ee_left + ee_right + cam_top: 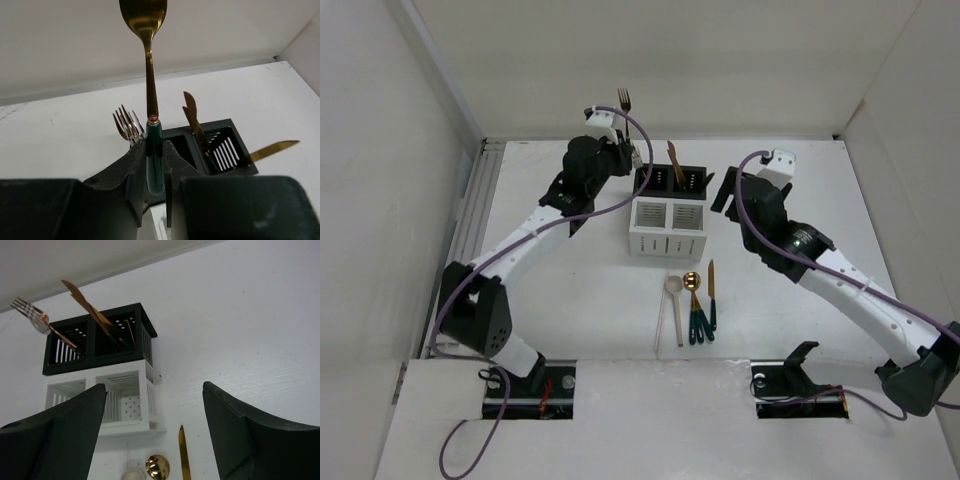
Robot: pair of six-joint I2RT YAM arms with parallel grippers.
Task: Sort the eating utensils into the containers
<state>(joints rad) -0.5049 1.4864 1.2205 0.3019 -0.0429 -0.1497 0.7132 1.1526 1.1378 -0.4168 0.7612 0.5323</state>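
Observation:
The gold fork has its lower tip (155, 190) higher than the fork section's rim (178, 131). My left gripper needs to lower the fork's handle into the black caddy before it lets go.
My left gripper (623, 150) (155, 152) is shut on the dark green handle of a gold fork (624, 101) (149, 75). It holds the fork upright, head up, over the left side of the black caddy (670, 181) (226, 150). Copper forks (127, 126) and copper and gold knives (193, 116) stand in that caddy. The white caddy (667, 229) (125, 405) stands just in front of it, and I see nothing in it. My right gripper (726, 190) (154, 387) is open and holds nothing, to the right of the caddies. A cream spoon (674, 300), a gold spoon (692, 296) and a gold knife (712, 292) lie in front of the white caddy.
A thin white stick-like piece (660, 322) lies left of the cream spoon. White walls close in the table at the back and sides. A metal rail (470, 215) runs along the left edge. The arm bases sit at the near edge.

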